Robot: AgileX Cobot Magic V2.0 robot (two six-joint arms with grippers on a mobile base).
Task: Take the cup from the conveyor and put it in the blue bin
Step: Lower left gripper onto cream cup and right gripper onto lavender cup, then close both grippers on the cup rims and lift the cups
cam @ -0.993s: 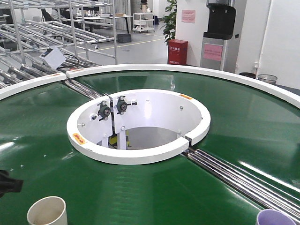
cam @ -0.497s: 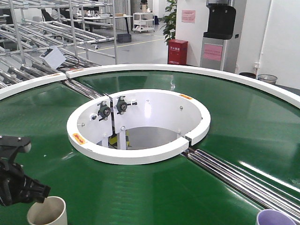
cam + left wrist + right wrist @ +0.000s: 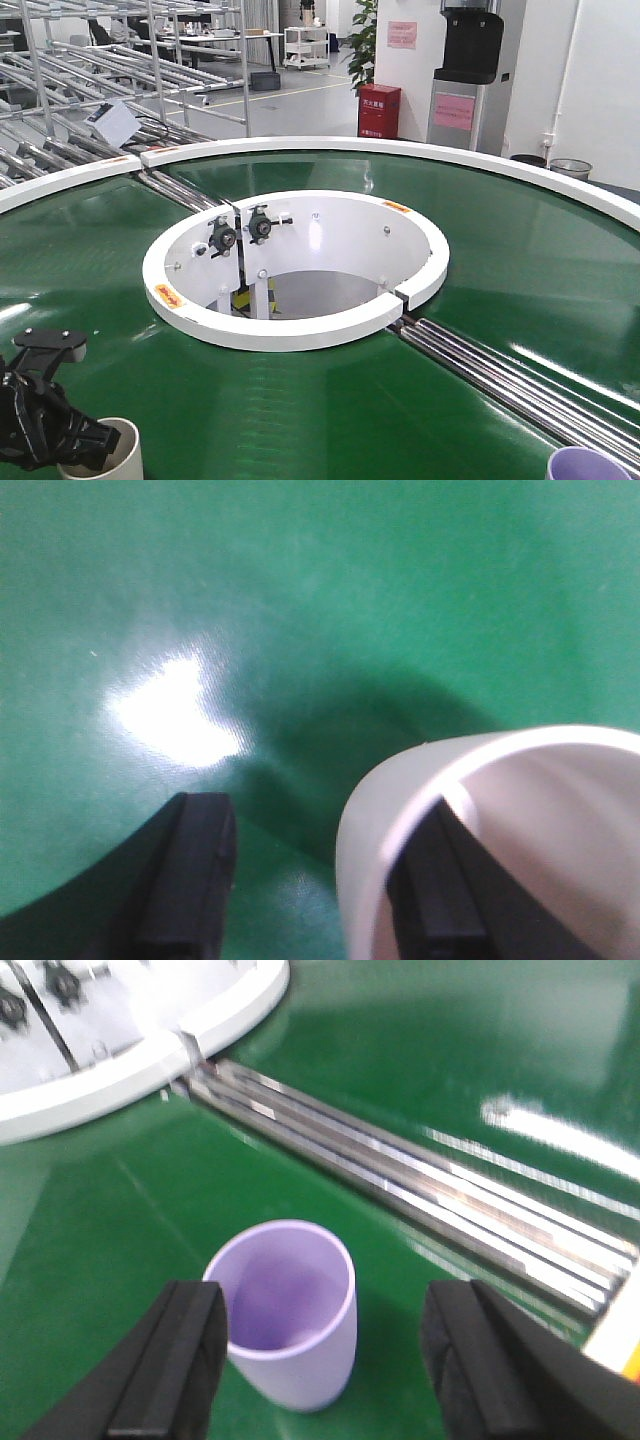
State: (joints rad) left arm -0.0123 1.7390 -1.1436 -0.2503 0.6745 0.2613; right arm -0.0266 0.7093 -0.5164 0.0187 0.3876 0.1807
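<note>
My right gripper grabs the purple cup by the side of its rim next, to move it from the conveyor into the blue bin.
The conveyor has a dark green belt, white rims, a white central ring and steel rollers. A cream cup stands upright on the belt at the bottom left. My left gripper is open at its rim. In the left wrist view one finger is inside the cup and the other is outside its wall. A purple cup stands at the bottom right. My right gripper is open just short of the purple cup, on its near side, and the cup is nearer the left finger. The blue bin is out of view.
Roller racks stand beyond the conveyor at the back left. A red box and a water dispenser stand by the far wall. Steel rollers cross the belt just behind the purple cup.
My left gripper has come in from the left edge and moved down onto the cream cup's rim. Both cups have stayed about where they were.
</note>
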